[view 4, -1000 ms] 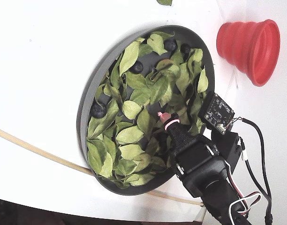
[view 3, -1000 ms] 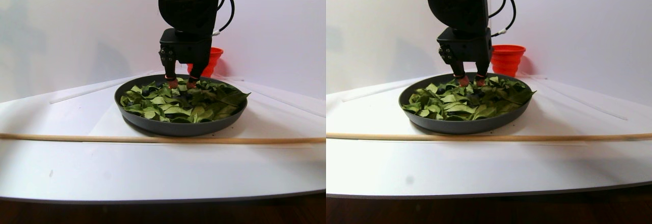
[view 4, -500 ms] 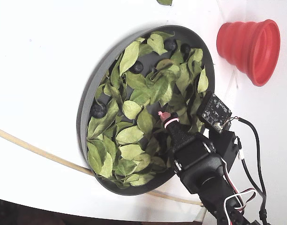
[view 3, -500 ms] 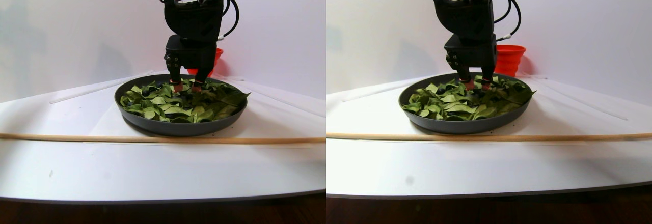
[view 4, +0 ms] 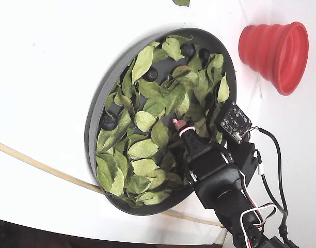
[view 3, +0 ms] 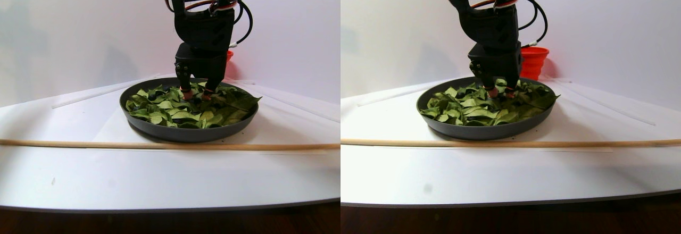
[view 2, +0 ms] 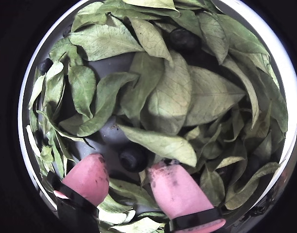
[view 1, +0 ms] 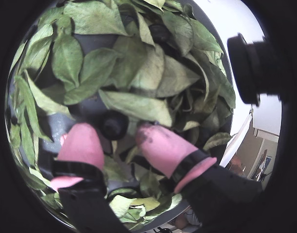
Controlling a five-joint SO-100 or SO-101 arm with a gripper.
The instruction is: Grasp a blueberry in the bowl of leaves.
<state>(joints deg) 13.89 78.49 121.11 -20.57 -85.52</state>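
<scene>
My gripper needs to take hold of the dark blueberry by its round sides to get it out of the bowl of leaves.
The dark grey bowl (view 4: 93, 119) is full of green leaves (view 4: 142, 149). In both wrist views my gripper (view 1: 114, 133) (view 2: 128, 164) is open and low in the bowl, its pink fingertips (view 1: 83, 141) pressed among the leaves. A dark blueberry (view 1: 113, 124) (view 2: 133, 158) lies on the bare grey floor just beyond the gap between the tips, part under a leaf (view 2: 160, 143). The jaws stand apart on either side of it and do not grip it. Other blueberries (view 4: 108, 122) (view 4: 151, 74) (view 2: 183, 39) lie elsewhere in the bowl. In the stereo pair view the gripper (view 3: 196, 93) reaches down into the bowl (view 3: 186, 134).
A red ribbed cup (view 4: 274, 49) (view 3: 532, 61) stands on the white table beyond the bowl. A thin wooden stick (view 3: 159, 145) (view 4: 39, 165) lies across the table in front of the bowl. A black camera module (view 1: 248, 68) juts in at the right of a wrist view.
</scene>
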